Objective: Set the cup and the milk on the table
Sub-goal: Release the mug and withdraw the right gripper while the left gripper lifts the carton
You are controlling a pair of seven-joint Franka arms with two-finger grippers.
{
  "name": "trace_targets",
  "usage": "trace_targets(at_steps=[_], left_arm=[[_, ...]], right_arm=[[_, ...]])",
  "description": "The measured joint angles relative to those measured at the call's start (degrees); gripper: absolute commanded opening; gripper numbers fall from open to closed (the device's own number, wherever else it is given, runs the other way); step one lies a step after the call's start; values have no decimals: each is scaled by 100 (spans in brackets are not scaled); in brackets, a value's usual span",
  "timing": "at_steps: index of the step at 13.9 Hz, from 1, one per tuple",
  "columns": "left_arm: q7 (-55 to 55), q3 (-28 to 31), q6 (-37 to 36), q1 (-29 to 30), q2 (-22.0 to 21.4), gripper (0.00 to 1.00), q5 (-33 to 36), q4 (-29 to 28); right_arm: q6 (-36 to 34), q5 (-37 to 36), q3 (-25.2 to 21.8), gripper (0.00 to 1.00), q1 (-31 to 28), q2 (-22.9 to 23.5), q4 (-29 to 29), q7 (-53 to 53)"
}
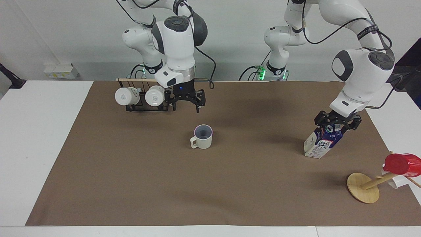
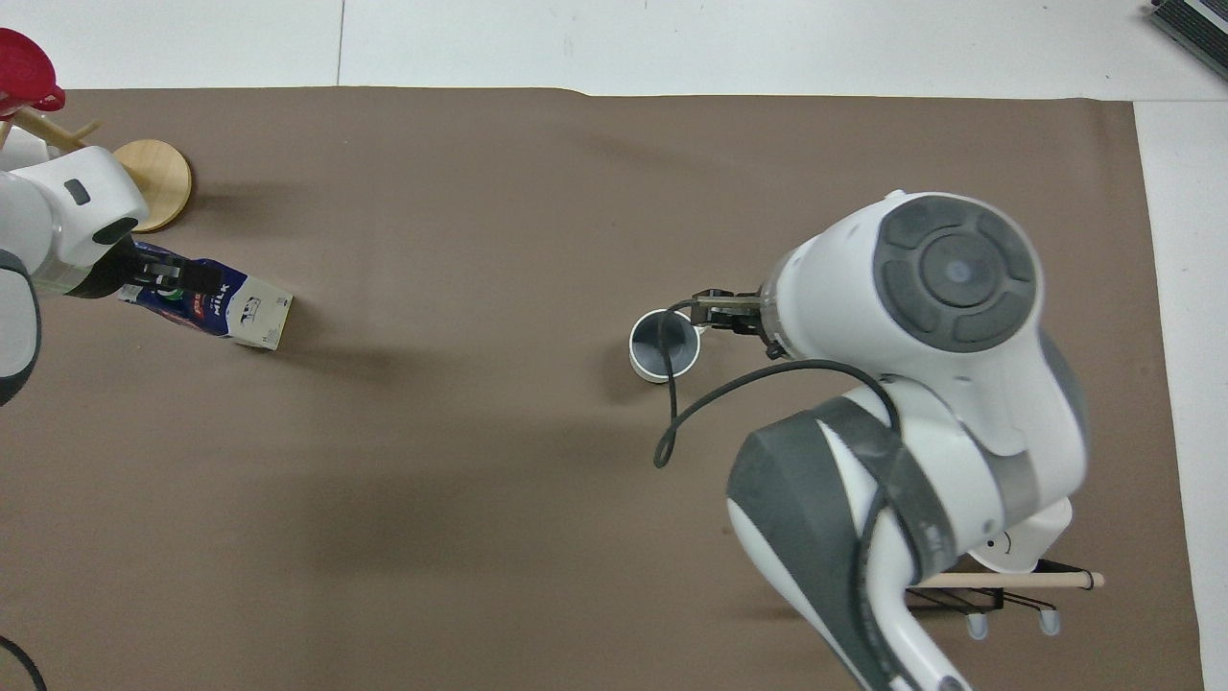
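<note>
My left gripper's fingers reach down around the upper part of the milk (image 2: pixel 235 312) in the overhead view, so it is now time to close on it.
The cream cup (image 1: pixel 202 137) (image 2: pixel 662 345) stands upright on the brown sheet (image 1: pixel 230 184) of the table (image 1: pixel 39 138), mid-table, handle toward the right arm's end. My right gripper (image 1: pixel 186 107) (image 2: pixel 720 314) hangs open and empty in the air, between the cup and the mug rack. The blue-and-white milk (image 1: pixel 317 148) (image 2: pixel 235 312) rests on the sheet toward the left arm's end. My left gripper (image 1: pixel 335 126) (image 2: pixel 158 278) is down over its top, open, one finger on each side of the capped gable.
A black rack (image 1: pixel 144 105) with a wooden dowel holds two white mugs (image 1: pixel 126 96), close to the robots at the right arm's end. A wooden stand (image 1: pixel 361 187) (image 2: pixel 153 173) carries a red cup (image 1: pixel 399 163) (image 2: pixel 24 72), farther from the robots than the milk.
</note>
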Motion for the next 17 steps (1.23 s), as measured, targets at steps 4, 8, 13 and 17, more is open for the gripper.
trace_targets(at_steps=[4, 8, 13, 17], left_arm=[[43, -4, 0, 36, -3, 42, 0, -5], [47, -40, 0, 33, -43, 42, -1, 30], [-516, -169, -406, -346, -343, 43, -35, 274], [-2162, -219, -420, -1381, -367, 43, -41, 325]], right_arm=[[-910, 52, -17, 100, -696, -652, -8, -1087], [-1277, 56, -30, 100, -1342, -879, -22, -1766], [-1366, 60, -46, 100, -2275, -879, -94, -2818], [-1364, 73, -51, 100, -2766, -879, -110, -3091]])
